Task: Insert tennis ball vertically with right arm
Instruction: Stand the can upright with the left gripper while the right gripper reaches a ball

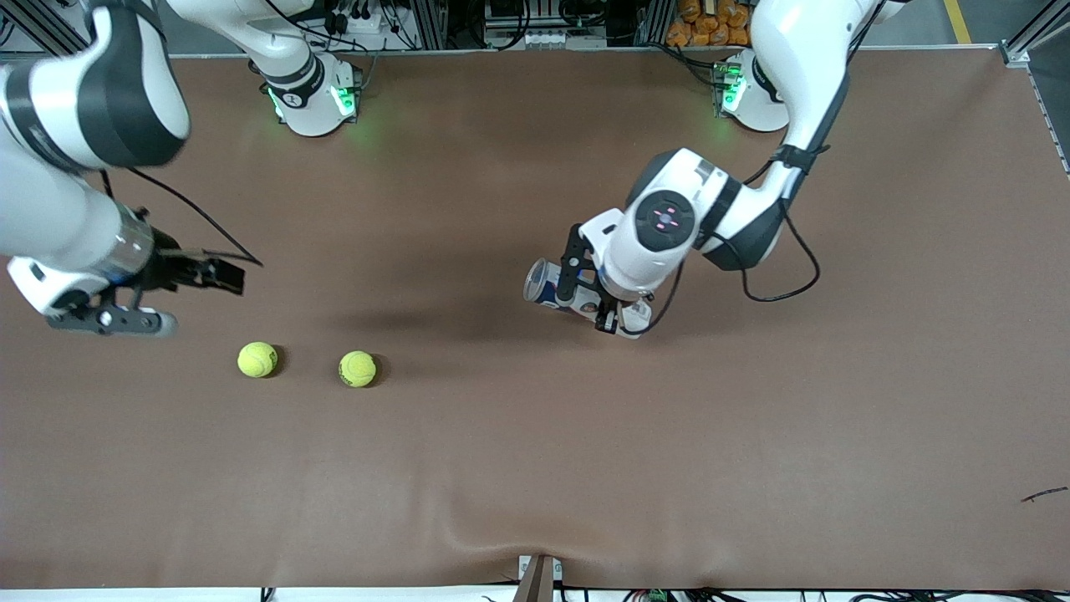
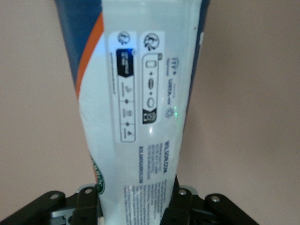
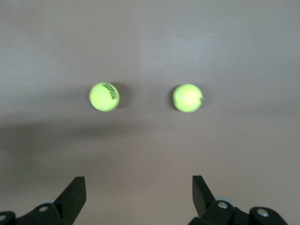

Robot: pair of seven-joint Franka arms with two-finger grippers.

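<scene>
My right gripper next needs to grab the tennis ball by its rounded opposite sides, to put it upright into the clear can (image 1: 543,288).
Two yellow-green tennis balls lie on the brown table: one (image 1: 257,359) toward the right arm's end, the other (image 1: 358,369) beside it. Both show in the right wrist view, the first ball (image 3: 104,96) and the second ball (image 3: 187,98). My right gripper (image 1: 234,276) is open and empty, up over the table near the balls; its own view shows the right gripper (image 3: 139,187) with the jaws wide apart. My left gripper (image 1: 585,288) is shut on a clear tennis-ball can (image 1: 543,288) with a white and blue label, held tilted over the table's middle. In its own view the left gripper (image 2: 136,201) clamps the can (image 2: 140,93).
The brown table mat (image 1: 669,460) has a wrinkle at the edge nearest the camera. A small dark scrap (image 1: 1043,495) lies near the corner at the left arm's end. Both arm bases, the right arm's base (image 1: 313,100) and the left arm's base (image 1: 752,96), stand at the table's top edge.
</scene>
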